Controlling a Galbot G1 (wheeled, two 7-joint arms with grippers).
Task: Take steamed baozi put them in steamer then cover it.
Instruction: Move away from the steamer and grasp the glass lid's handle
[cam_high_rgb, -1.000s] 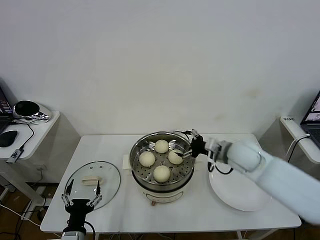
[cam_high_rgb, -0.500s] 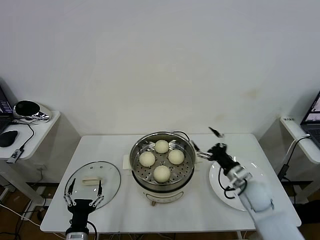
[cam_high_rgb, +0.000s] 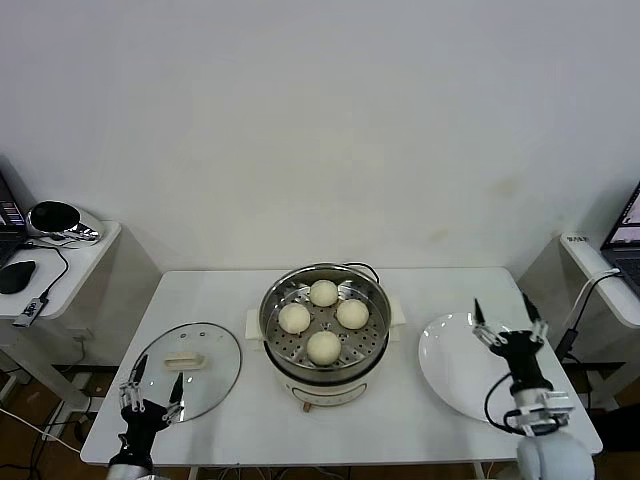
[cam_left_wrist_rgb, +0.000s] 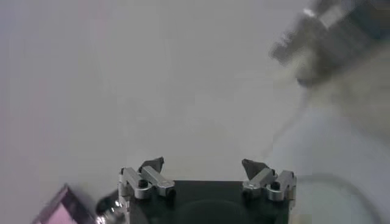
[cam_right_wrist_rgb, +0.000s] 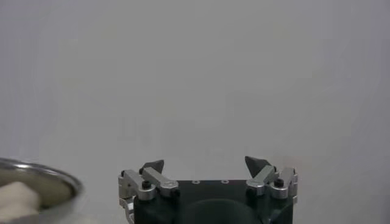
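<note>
My left gripper is going to grab the glass cover by its cream bar handle (cam_high_rgb: 184, 361) next, to cover the steamer full of baozi (cam_high_rgb: 323, 319).
Four cream-white baozi (cam_high_rgb: 323, 319) lie in the shiny steel steamer (cam_high_rgb: 372, 346) on its white pot base at the table's middle. The steamer's rim also shows in the right wrist view (cam_right_wrist_rgb: 58, 175) with a bun (cam_right_wrist_rgb: 18, 198) beside it. The glass cover (cam_high_rgb: 215, 372) with its cream bar handle (cam_high_rgb: 184, 361) lies flat on the table at the left. My left gripper (cam_high_rgb: 150, 391) is open and empty at the cover's near edge. My right gripper (cam_high_rgb: 509, 320) is open and empty, raised over the near right part of the white plate (cam_high_rgb: 455, 370).
A side table (cam_high_rgb: 70, 262) at the far left holds a black-and-silver device and a mouse. Another shelf (cam_high_rgb: 600, 270) stands at the far right. The table's front edge runs in front of both grippers.
My right arm has pulled back from the steamer's right rim to the table's near right, over the plate. The left gripper has sunk a little lower at the cover's near edge.
</note>
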